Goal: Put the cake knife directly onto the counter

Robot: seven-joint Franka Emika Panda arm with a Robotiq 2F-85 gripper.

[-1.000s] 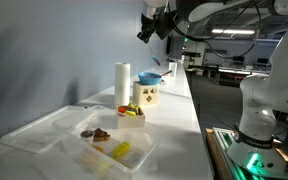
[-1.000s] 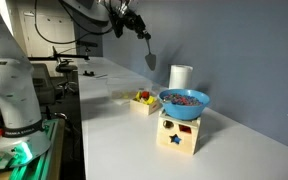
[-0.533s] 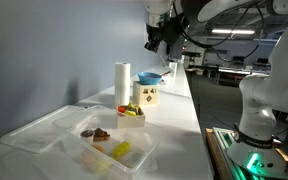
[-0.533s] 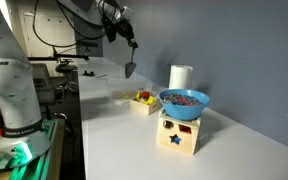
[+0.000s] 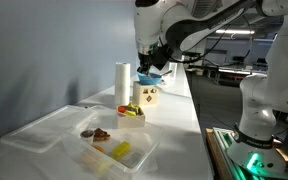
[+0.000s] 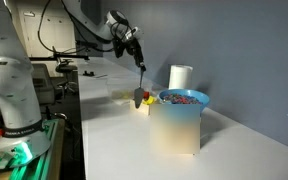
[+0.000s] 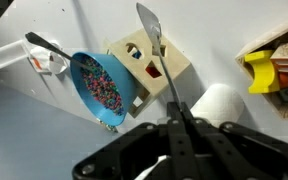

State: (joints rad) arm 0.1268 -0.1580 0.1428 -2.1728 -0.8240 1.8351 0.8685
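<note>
The cake knife is still in the air beside the wooden shape box, so I should lower it to the counter before my gripper releases it.
My gripper (image 7: 183, 124) is shut on the cake knife (image 7: 159, 55), a slim grey utensil with a flat tip. In an exterior view the gripper (image 6: 135, 47) holds the knife (image 6: 138, 85) hanging straight down, its tip well above the white counter (image 6: 99, 135) beside the small yellow box (image 6: 144, 101). In an exterior view the gripper (image 5: 150, 57) hovers over the blue bowl (image 5: 149, 76); the knife is hard to make out there. The counter also shows in the wrist view (image 7: 219, 35) and in an exterior view (image 5: 179, 125).
A blue bowl of beads (image 6: 184, 98) sits on a wooden shape box (image 7: 149, 62). A white paper roll (image 5: 122, 82) and the yellow box of toys (image 5: 131, 114) stand nearby. Clear plastic trays (image 5: 44, 132) with food bits lie at the counter's near end.
The gripper has come partway down with the knife from high above the counter but is still well over it, close to the yellow box and the blue bowl.
</note>
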